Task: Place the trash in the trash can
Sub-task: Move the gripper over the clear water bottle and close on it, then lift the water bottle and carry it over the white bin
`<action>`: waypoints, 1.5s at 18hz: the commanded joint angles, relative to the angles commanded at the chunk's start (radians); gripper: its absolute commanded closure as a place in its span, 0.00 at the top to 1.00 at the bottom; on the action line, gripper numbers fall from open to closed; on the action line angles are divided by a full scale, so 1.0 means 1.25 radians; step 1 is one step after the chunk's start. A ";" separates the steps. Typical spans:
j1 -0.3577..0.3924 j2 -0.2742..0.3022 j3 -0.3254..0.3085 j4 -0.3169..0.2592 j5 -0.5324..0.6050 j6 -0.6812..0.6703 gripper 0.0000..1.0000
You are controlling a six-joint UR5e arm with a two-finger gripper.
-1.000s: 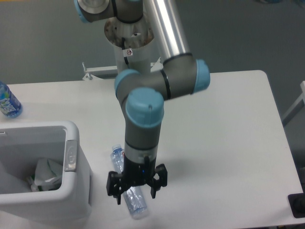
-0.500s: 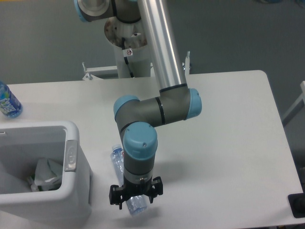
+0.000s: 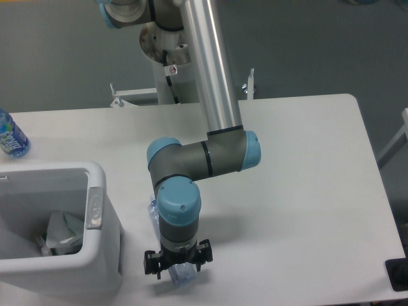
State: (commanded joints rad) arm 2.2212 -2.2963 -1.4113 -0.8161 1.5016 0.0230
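Note:
I need to grab the clear plastic bottle (image 3: pixel 153 215) by its lower body (image 3: pixel 182 269) with my gripper next, so that I can drop it into the trash can.
The clear plastic bottle (image 3: pixel 153 215) lies on the white table just right of the trash can, its cap end pointing away from the front edge. My gripper (image 3: pixel 177 266) has come straight down over the bottle's lower half. It is open, with one finger on each side of the bottle, whose bottom end pokes out below the fingers. The white trash can (image 3: pixel 95 173) stands at the front left with a grey oval panel on its right wall. A crumpled white carton with green edging (image 3: pixel 62 231) lies inside it.
A blue-labelled water bottle (image 3: pixel 10 136) stands at the table's far left edge. The arm's base column (image 3: pixel 172 57) rises behind the table's back edge. A dark object (image 3: pixel 398 274) sits at the front right corner.
The gripper has dropped lower over the bottle and drifted slightly left, its fingers now straddling it near the table. The bottle has not moved.

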 joint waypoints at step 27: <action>0.099 0.129 0.201 0.120 -0.132 -0.023 0.58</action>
State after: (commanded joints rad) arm 2.3454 -2.1353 -1.1599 -0.6660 1.3362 -0.0060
